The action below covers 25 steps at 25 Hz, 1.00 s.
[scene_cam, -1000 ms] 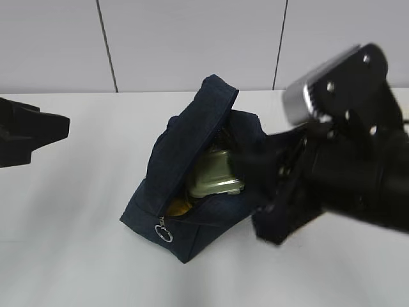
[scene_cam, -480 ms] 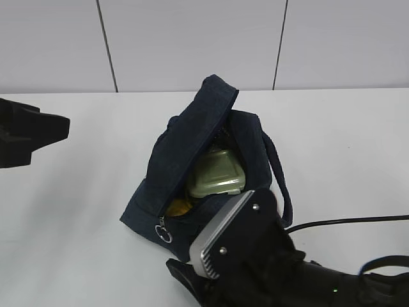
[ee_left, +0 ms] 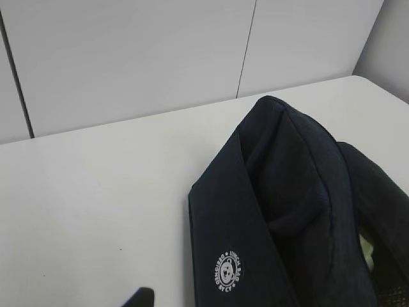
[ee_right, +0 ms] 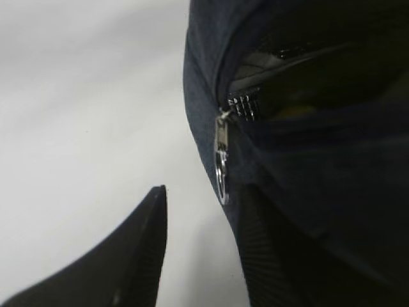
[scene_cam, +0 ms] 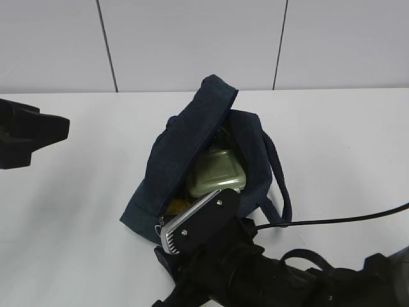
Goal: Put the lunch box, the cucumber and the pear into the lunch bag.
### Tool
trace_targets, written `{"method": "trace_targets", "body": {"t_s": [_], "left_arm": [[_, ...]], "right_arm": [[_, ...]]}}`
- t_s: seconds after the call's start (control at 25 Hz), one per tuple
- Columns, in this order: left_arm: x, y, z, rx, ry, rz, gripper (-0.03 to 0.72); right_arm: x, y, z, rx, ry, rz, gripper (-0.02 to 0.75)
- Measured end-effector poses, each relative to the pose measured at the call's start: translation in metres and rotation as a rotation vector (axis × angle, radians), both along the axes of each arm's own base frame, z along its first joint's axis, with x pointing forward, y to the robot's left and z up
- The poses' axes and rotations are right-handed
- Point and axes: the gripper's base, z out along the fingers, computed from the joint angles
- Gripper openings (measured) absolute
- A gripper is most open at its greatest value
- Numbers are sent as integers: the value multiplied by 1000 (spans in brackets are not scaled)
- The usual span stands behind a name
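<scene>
My right gripper is to grab the zipper by its metal ring pull (scene_cam: 158,229) next, to close the packed lunch bag (scene_cam: 185,147).
The navy lunch bag (scene_cam: 192,147) stands open at the table's middle. The lunch box (scene_cam: 217,174) with its sage-green lid lies inside it. A bit of the yellow pear (scene_cam: 177,206) shows below the box, in the opening. The cucumber is hidden. My right gripper (ee_right: 203,190) is open at the bag's near end. Its right finger (ee_right: 265,256) lies against the fabric, just below the metal ring pull (ee_right: 221,169). In the exterior view the right arm (scene_cam: 217,256) covers that corner. My left gripper (scene_cam: 38,131) hangs apart at the left; only one fingertip (ee_left: 142,296) shows, beside the bag (ee_left: 287,211).
The white table (scene_cam: 77,211) runs back to a pale panelled wall (scene_cam: 192,45). The bag's padded handle (scene_cam: 278,185) loops out on its right side. A black cable (scene_cam: 345,220) trails from the right arm across the table's right part.
My right arm has swung from the bag's right side down to the front, then moved left and closer to the bag's zipper corner. The left arm and the bag have not moved.
</scene>
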Motion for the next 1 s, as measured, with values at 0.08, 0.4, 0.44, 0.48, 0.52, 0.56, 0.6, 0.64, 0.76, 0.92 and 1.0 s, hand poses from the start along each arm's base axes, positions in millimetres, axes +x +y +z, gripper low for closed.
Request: {"method": "trace_targets", "body": {"t_s": [0.08, 0.4, 0.44, 0.48, 0.52, 0.56, 0.6, 0.64, 0.76, 0.92, 1.0], "left_arm": [[0, 0, 0, 0, 0, 0, 332], [0, 0, 0, 4, -2, -1, 331], [0, 0, 0, 4, -2, -1, 331], [0, 0, 0, 4, -2, -1, 331], [0, 0, 0, 4, -2, -1, 330], [0, 0, 0, 4, -2, -1, 330], [0, 0, 0, 4, -2, -1, 330], [0, 0, 0, 4, -2, -1, 330], [0, 0, 0, 5, -2, -1, 330], [0, 0, 0, 5, -2, -1, 330], [0, 0, 0, 5, -2, -1, 330]], "right_arm": [[3, 3, -2, -1, 4, -3, 300], [7, 11, -9, -20, 33, -4, 293], [7, 11, -10, -25, 38, -4, 285], [6, 10, -10, -26, 40, -3, 262], [6, 10, -10, -28, 41, -3, 241], [6, 10, -10, -28, 41, -3, 207], [6, 10, -10, -28, 41, -3, 185], [6, 10, -11, -30, 41, -4, 164], [7, 10, -11, -33, 40, -4, 136], [8, 9, -11, -31, 42, -24, 130], [8, 8, -11, -30, 44, -39, 130]]}}
